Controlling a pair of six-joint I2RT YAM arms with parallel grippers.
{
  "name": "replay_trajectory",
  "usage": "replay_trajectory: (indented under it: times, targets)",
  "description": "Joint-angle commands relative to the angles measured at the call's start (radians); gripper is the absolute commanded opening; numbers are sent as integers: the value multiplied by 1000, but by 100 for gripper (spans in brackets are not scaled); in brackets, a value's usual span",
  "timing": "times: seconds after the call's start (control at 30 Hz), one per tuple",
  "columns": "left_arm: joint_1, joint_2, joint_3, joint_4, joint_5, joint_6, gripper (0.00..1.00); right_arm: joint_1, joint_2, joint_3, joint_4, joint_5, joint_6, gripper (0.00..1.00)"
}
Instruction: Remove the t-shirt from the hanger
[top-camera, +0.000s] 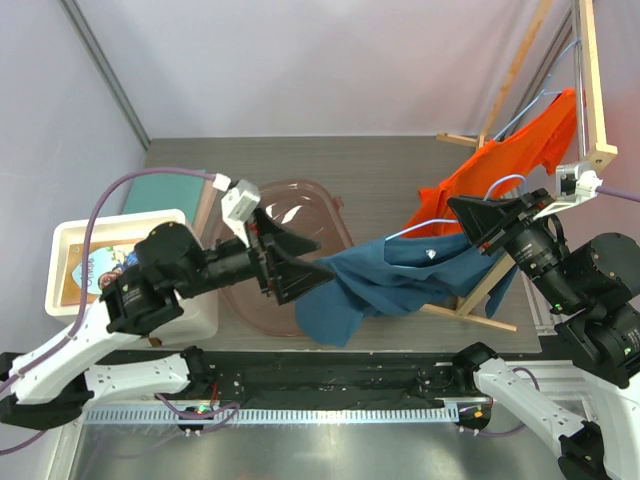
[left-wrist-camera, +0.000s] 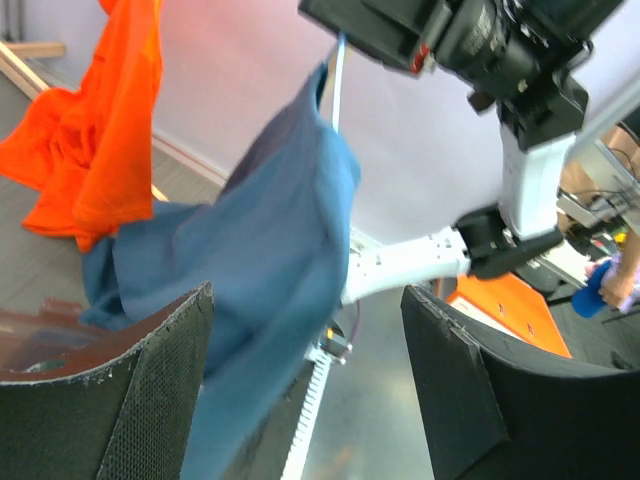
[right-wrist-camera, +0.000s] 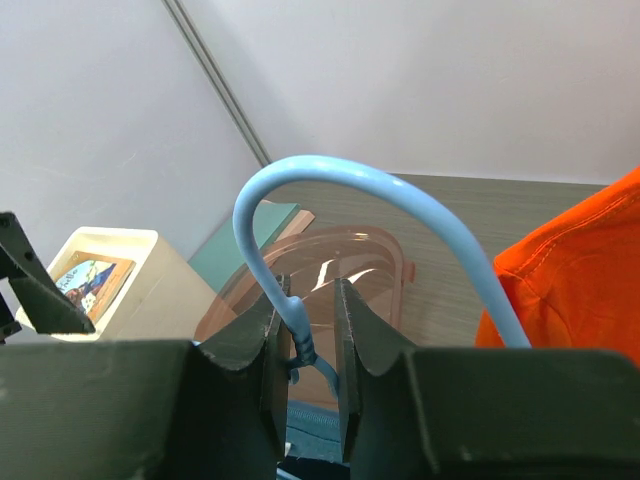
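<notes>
My left gripper pinches the blue t-shirt's loose edge farthest from my right gripper next, cloth (left-wrist-camera: 270, 220) only, to pull the shirt off the hanger.
A dark blue t-shirt (top-camera: 390, 280) hangs on a light blue wire hanger (top-camera: 410, 229) above the table's middle right. My right gripper (top-camera: 470, 225) is shut on the hanger's twisted neck, just below the hook (right-wrist-camera: 350, 175); in the right wrist view (right-wrist-camera: 308, 295) the wire lies against the left finger. My left gripper (top-camera: 322, 262) is wide open at the shirt's left edge. In the left wrist view (left-wrist-camera: 308, 295) the blue cloth (left-wrist-camera: 270, 220) hangs down past the left finger (left-wrist-camera: 160, 400), partly between the jaws, not pinched.
An orange t-shirt (top-camera: 510, 150) hangs on a wooden rack (top-camera: 590, 90) at the back right. A clear pinkish tub (top-camera: 300, 205) sits under my left gripper. A white bin (top-camera: 80, 270) with a book stands at the left, and a teal pad (top-camera: 160, 190) lies behind it.
</notes>
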Motion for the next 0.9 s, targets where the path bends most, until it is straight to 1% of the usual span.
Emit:
replay_trajectory:
  times: [0.0, 0.1, 0.2, 0.23, 0.3, 0.33, 0.4, 0.43, 0.53, 0.57, 0.63, 0.67, 0.77, 0.87]
  targets:
    - [-4, -55, -129, 27, 54, -27, 76, 4, -1, 10, 76, 18, 9, 1]
    - [-4, -60, -169, 17, 45, -42, 71, 4, 1, 11, 75, 16, 6, 1]
    - [-4, -73, -183, -17, 21, -48, 52, 4, -4, 18, 66, 19, 2, 1]
    - [-4, -80, -186, -29, 4, -50, 37, 3, -5, 19, 60, 19, -3, 1]
    - [-4, -107, -191, -61, -15, -53, 27, 4, -10, 22, 58, 19, -6, 1]
    - [-4, -121, -195, -70, -33, -54, 16, 3, -10, 24, 52, 19, -9, 1]
    - [-4, -150, -201, -96, -56, -62, 5, 4, -13, 30, 49, 19, -14, 1]
    - [-4, -188, -205, -103, -74, -65, 0, 4, -12, 30, 46, 51, -17, 1]
    - [-4, -274, -228, -124, -154, -79, 0, 6, -16, 28, 46, 55, -15, 1]
    - [-4, -300, -249, -121, -217, -85, 0, 4, -18, 27, 47, 53, -17, 1]
    - [-4, -371, -270, -118, -269, -108, 0, 3, -19, 22, 46, 61, -17, 1]
    - [-4, -391, -290, -118, -330, -116, 0, 4, -22, 21, 46, 64, -18, 1]
    - [-4, -452, -316, -141, -433, -143, 0, 3, -28, 19, 47, 68, -20, 1]
    - [-4, -480, -327, -161, -466, -160, 0, 3, -35, 22, 46, 85, -15, 1]
